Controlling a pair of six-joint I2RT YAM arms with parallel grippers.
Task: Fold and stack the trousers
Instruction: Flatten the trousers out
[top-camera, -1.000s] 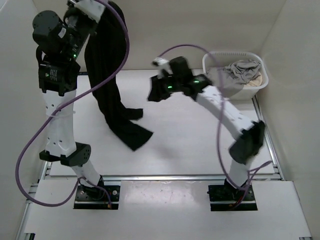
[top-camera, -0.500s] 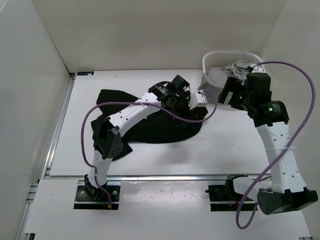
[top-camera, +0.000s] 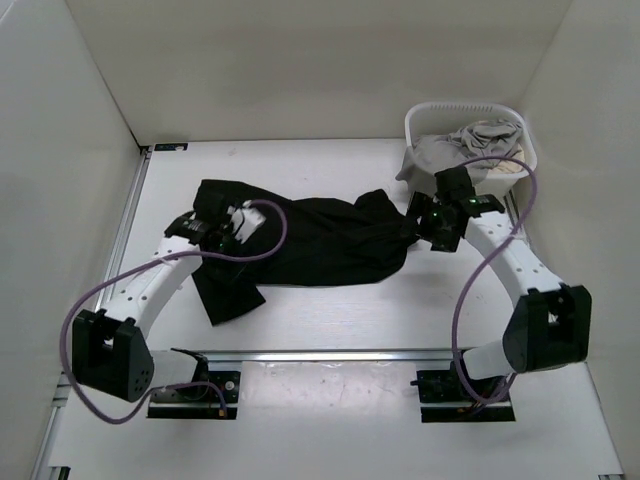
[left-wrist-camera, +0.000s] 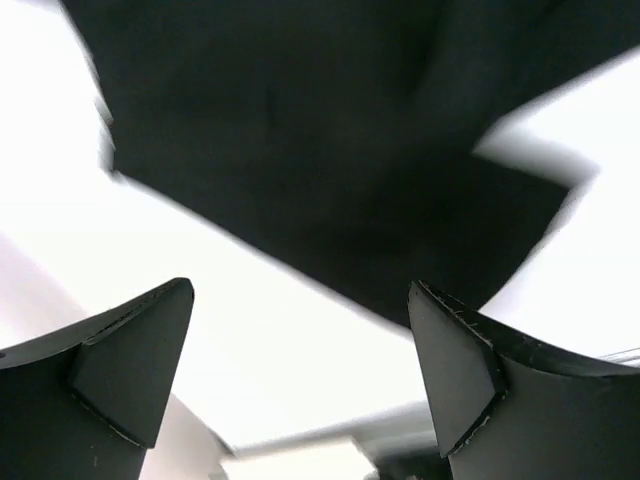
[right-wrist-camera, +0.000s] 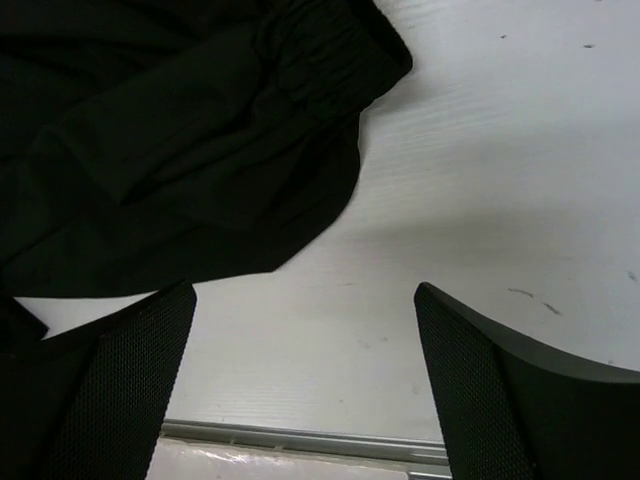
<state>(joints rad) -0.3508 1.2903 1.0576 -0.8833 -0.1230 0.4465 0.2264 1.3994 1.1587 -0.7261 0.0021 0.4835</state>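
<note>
My right gripper should next grab the trousers' elastic waistband (right-wrist-camera: 330, 50) at the waistband's near side. Then it can pull the trouser leg straight for folding.
The black trousers (top-camera: 320, 240) lie spread across the middle of the table, a crumpled leg end reaching toward the front left (top-camera: 228, 295). My left gripper (top-camera: 212, 232) hovers over their left end, open and holding nothing. In the left wrist view the trousers (left-wrist-camera: 330, 150) fill the upper part, beyond the left gripper (left-wrist-camera: 300, 290). My right gripper (top-camera: 425, 228) sits at their right end, open and empty. In the right wrist view the trousers' elastic waistband (right-wrist-camera: 330, 50) lies ahead and to the left of the right gripper (right-wrist-camera: 305, 290), which stands above bare table.
A white basket (top-camera: 415, 125) at the back right holds a light grey garment (top-camera: 470, 145) and a beige cloth (top-camera: 510, 165). White walls close in the left, back and right sides. A metal rail (top-camera: 320, 355) runs along the table's front edge.
A second ago the left gripper held the trousers hanging high at the back left. Now they lie flat on the table, and both grippers have opened and sit low at either end.
</note>
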